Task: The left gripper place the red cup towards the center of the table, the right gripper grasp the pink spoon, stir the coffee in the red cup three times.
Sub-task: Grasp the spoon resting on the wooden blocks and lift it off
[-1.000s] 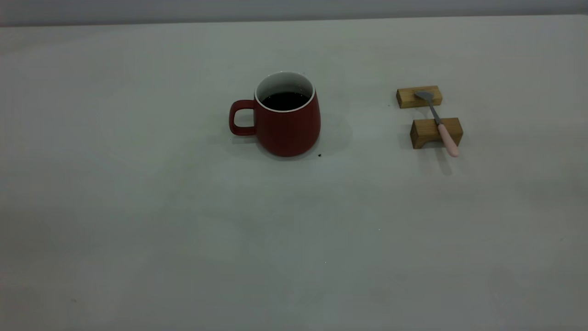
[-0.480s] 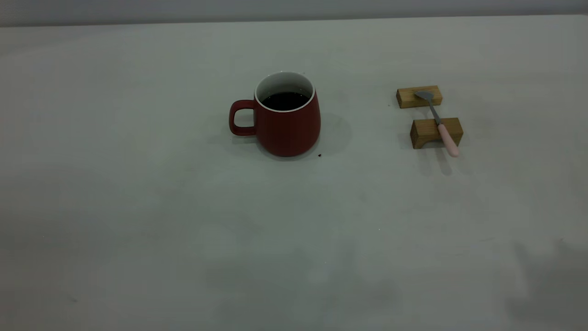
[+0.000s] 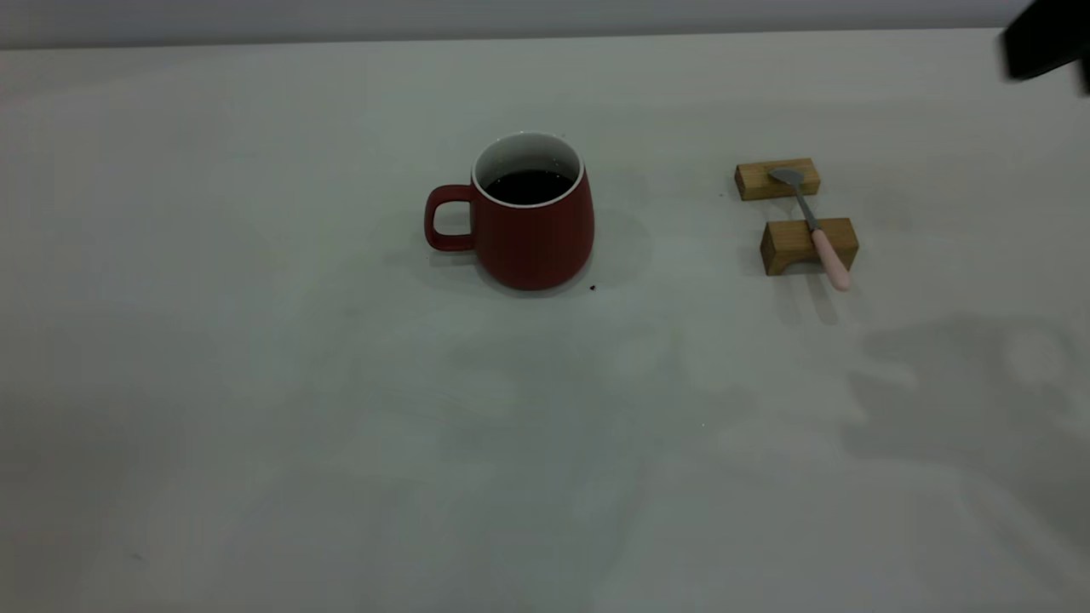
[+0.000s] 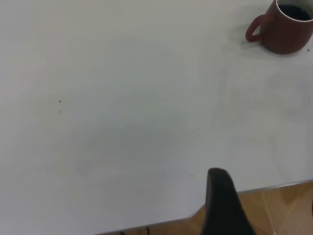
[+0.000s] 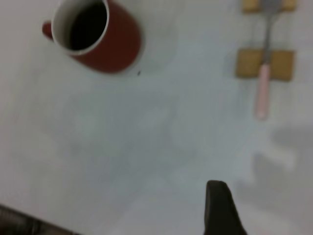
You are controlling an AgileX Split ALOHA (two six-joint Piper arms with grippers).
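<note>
My right gripper is to stir the coffee, so it should next grab the pink spoon by its pink handle.
The red cup stands upright near the middle of the table, its handle pointing left, with dark coffee inside. The pink spoon lies across two wooden blocks, its bowl on the far one. A dark part of the right arm shows at the top right corner. The right gripper hovers high above the table, open; one finger shows, with the cup and spoon far below it. The left gripper is open over the table's near edge, far from the cup.
Two small wooden blocks hold the spoon to the right of the cup. A tiny dark speck lies by the cup's base. A broad shadow covers the table's right front. Brown floor shows past the table edge.
A dark part of the right arm has come into the exterior view at the top right, and its shadow has spread further over the table's right side. Cup and spoon have not moved.
</note>
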